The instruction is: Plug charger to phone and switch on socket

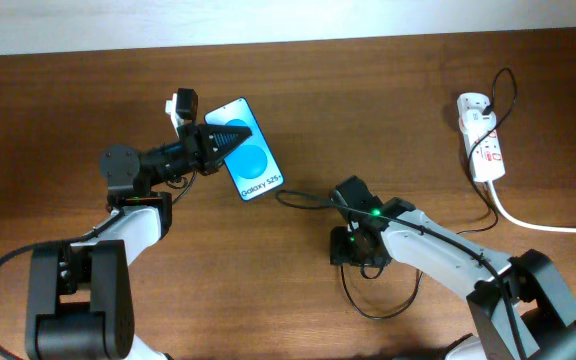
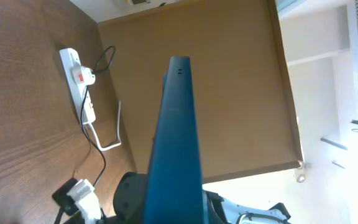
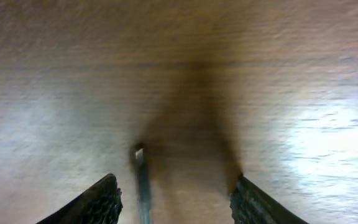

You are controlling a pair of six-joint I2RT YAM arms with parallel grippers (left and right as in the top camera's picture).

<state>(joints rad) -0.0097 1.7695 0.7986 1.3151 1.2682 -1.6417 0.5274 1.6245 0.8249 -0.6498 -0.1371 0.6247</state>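
Observation:
The right gripper grabs the charger just behind its connector tip (image 3: 143, 183) next, so the connector tip stays exposed to plug into the phone.
The phone (image 1: 249, 150) shows its bright blue screen in the overhead view, and my left gripper (image 1: 226, 138) is shut on its upper end. From the left wrist it appears edge-on as a blue slab (image 2: 176, 137) running out from the jaws. The charger, a thin black cable (image 1: 308, 200), runs from the white socket to my right gripper (image 1: 353, 250) and loops in front of it. My right gripper (image 3: 176, 200) is open and points down at the table. The connector tip (image 3: 140, 154) lies between the fingers, near the left one and untouched. The white socket (image 1: 481, 140) lies at the far right.
A thick white cord (image 1: 543, 226) leaves the socket toward the right edge. The charger's plug sits in the socket's far end. The socket (image 2: 79, 81) also shows in the left wrist view, with the right arm (image 2: 132, 193) below it.

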